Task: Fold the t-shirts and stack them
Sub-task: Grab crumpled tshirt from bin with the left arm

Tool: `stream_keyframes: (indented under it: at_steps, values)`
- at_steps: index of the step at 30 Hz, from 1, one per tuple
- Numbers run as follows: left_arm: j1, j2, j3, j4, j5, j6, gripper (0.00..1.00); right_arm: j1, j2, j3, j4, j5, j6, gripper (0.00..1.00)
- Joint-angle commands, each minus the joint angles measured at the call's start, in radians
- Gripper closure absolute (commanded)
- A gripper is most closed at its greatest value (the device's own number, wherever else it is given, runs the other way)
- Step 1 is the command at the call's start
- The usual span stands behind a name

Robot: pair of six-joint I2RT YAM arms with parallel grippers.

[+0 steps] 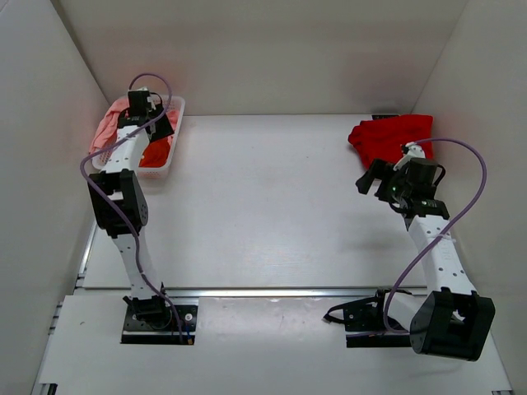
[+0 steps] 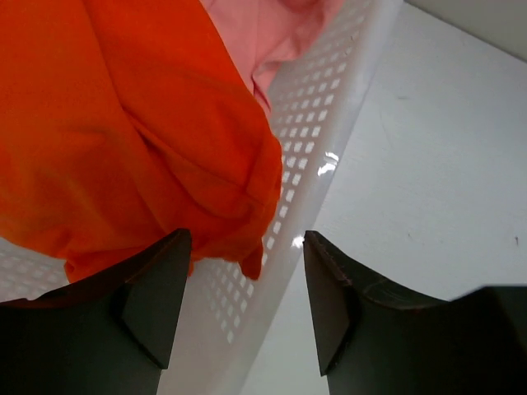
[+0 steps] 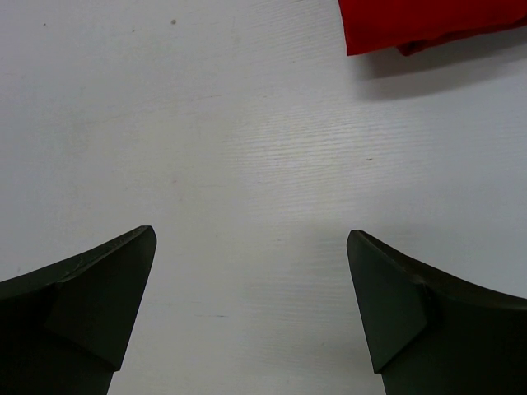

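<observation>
The orange t-shirt's edge corner (image 1: 165, 159) (image 2: 249, 250) beside the basket's side is the part my left gripper needs to grab. The rest then stays free for my right gripper to spread for folding.
The bright orange t-shirt (image 2: 123, 123) lies bunched in the white mesh basket (image 2: 317, 123) at the back left, with the pale pink t-shirt (image 2: 272, 33) beside it. My left gripper (image 2: 247, 247) hangs open over the basket's right wall, empty, just below the orange cloth's edge. From above I see the orange shirt (image 1: 156, 152) and the pink shirt (image 1: 107, 130) under that arm. The darker red t-shirt (image 1: 389, 136) lies folded at the back right; its corner shows in the right wrist view (image 3: 428, 23). My right gripper (image 3: 251, 247) is open and empty over bare table, near side of the red shirt.
White walls enclose the table on the left, back and right. The basket (image 1: 174, 136) sits against the left wall. A metal rail runs along the table's near edge by the arm bases.
</observation>
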Motion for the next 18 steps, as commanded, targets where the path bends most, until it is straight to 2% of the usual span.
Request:
stream_keyframes:
  at_steps: [1, 3, 5, 8, 9, 11, 12, 13, 15, 16, 18]
  values:
    - [-0.007, 0.025, 0.122, -0.03, -0.062, 0.019, 0.31, -0.001, 0.0, 0.049, 0.059, -0.015, -0.012, 0.01]
    - [-0.009, 0.044, 0.125, -0.015, -0.061, 0.025, 0.29, 0.001, -0.005, 0.041, 0.071, -0.022, 0.0, 0.01]
    - [-0.007, 0.061, 0.126, -0.014, -0.074, 0.02, 0.32, -0.009, -0.002, 0.032, 0.089, -0.033, 0.009, 0.01]
    - [0.002, 0.078, 0.125, -0.013, -0.078, 0.019, 0.33, -0.016, -0.012, 0.031, 0.08, -0.038, 0.011, 0.01]
    - [0.002, 0.084, 0.128, -0.019, -0.084, 0.022, 0.3, -0.018, -0.013, 0.037, 0.079, -0.033, 0.006, 0.01]
    - [0.003, 0.089, 0.134, -0.036, -0.085, 0.038, 0.35, -0.019, -0.019, 0.038, 0.071, -0.036, 0.005, 0.01]
    - [0.003, 0.089, 0.133, -0.034, -0.082, 0.037, 0.46, -0.016, -0.023, 0.038, 0.074, -0.038, 0.009, 0.01]
    - [0.002, 0.09, 0.129, -0.031, -0.082, 0.034, 0.5, -0.018, -0.023, 0.037, 0.074, -0.033, 0.011, 0.01]
    - [0.006, 0.098, 0.142, -0.039, -0.076, 0.035, 0.91, -0.021, -0.034, 0.031, 0.077, -0.045, 0.006, 0.0]
    - [0.003, 0.098, 0.143, -0.047, -0.076, 0.039, 1.0, -0.024, -0.037, 0.034, 0.079, -0.044, 0.011, 0.01]
    - [-0.003, 0.093, 0.184, -0.074, -0.084, 0.045, 1.0, -0.027, -0.046, 0.037, 0.063, -0.047, 0.012, 0.01]
